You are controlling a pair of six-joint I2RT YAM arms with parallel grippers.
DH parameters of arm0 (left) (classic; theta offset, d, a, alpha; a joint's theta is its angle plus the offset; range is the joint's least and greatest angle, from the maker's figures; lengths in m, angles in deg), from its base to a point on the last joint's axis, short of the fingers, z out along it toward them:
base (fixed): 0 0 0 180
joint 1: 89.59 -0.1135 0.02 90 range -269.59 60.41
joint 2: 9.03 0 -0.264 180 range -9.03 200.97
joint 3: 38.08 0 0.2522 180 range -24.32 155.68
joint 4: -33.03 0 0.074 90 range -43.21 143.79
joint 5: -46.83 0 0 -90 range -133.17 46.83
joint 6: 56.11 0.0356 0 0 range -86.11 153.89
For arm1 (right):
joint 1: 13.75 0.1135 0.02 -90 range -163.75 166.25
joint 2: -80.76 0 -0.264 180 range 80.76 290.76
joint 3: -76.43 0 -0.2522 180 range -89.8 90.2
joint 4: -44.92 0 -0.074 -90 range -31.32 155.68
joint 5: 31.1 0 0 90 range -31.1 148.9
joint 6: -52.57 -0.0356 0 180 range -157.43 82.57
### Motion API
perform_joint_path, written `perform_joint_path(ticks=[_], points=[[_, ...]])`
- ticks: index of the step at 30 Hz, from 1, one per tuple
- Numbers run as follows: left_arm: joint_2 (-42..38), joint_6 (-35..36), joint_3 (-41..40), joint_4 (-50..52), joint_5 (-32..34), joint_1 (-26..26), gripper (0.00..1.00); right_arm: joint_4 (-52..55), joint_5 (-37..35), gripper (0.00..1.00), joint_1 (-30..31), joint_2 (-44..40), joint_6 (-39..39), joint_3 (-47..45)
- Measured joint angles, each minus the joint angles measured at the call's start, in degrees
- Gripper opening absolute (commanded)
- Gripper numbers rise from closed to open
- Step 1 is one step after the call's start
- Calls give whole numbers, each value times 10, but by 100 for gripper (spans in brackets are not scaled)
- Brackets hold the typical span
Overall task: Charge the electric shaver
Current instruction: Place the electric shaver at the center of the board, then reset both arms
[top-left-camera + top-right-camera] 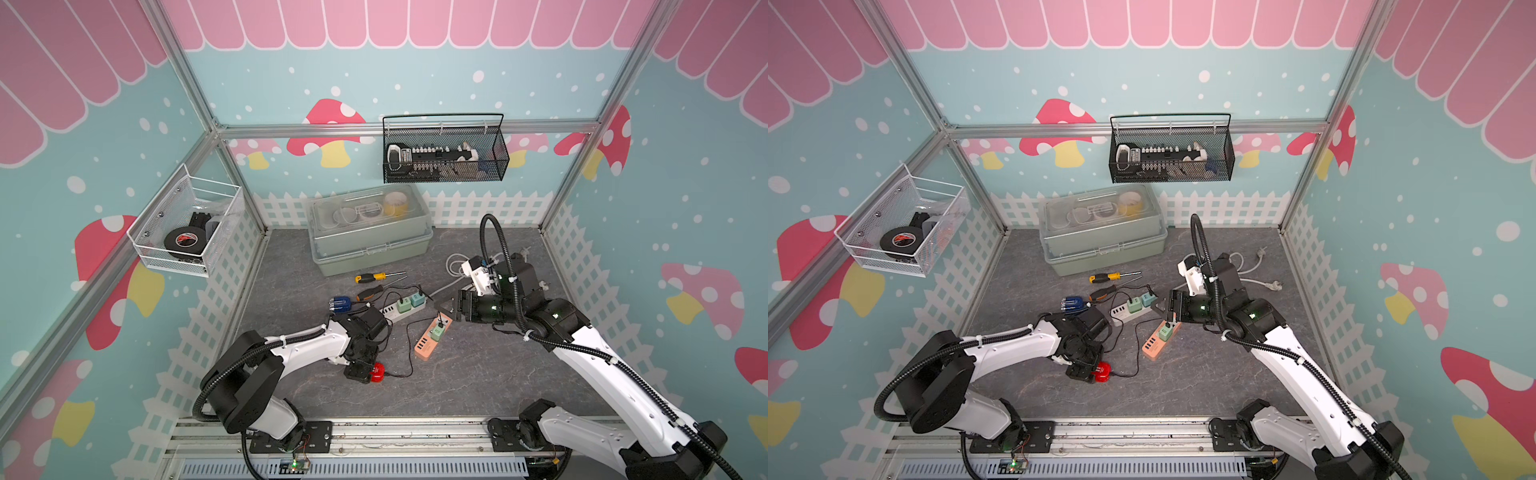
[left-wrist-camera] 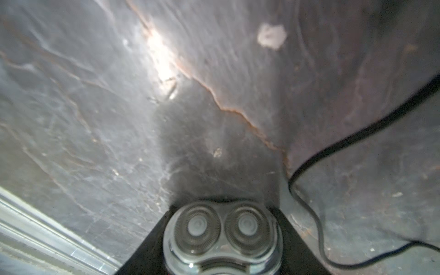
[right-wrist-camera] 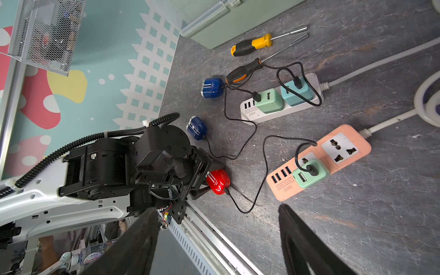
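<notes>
My left gripper should open now. The red electric shaver (image 1: 377, 371) is low over flat, empty grey table.
A red electric shaver (image 1: 377, 371) (image 1: 1101, 371) (image 3: 217, 182) lies low on the grey table, and my left gripper (image 1: 365, 372) (image 2: 222, 209) is shut on it. The left wrist view shows its two round cutting heads (image 2: 221, 235) between the black fingers (image 2: 147, 250). A black cable (image 3: 262, 166) (image 1: 409, 349) runs from the shaver's base to a green adapter (image 3: 309, 173) (image 1: 437, 330) on the orange power strip (image 3: 278, 188) (image 1: 428, 343). My right gripper (image 1: 446, 309) (image 1: 1160, 307) (image 3: 217, 207) hovers open over that strip, holding nothing.
A white power strip (image 1: 399, 309) carries two adapters with cables to two blue shavers (image 3: 212, 87) (image 3: 196, 128). Two screwdrivers (image 1: 374, 277) (image 1: 370, 293) lie before a green toolbox (image 1: 370, 232). Wire baskets (image 1: 444, 149) (image 1: 187, 228) hang on the walls.
</notes>
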Motion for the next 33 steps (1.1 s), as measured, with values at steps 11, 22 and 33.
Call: perform_joint_path(ticks=[11,22,33], points=[[-55,-1,-12,25,16,-4,99,9,-56,97,-3,-17,0,-7],[-220,189,163,154,148,-165,99,59,-345,99,-3,-48,30,83],[-289,532,92,78,375,-410,99,-56,-683,99,-107,-54,99,-104]])
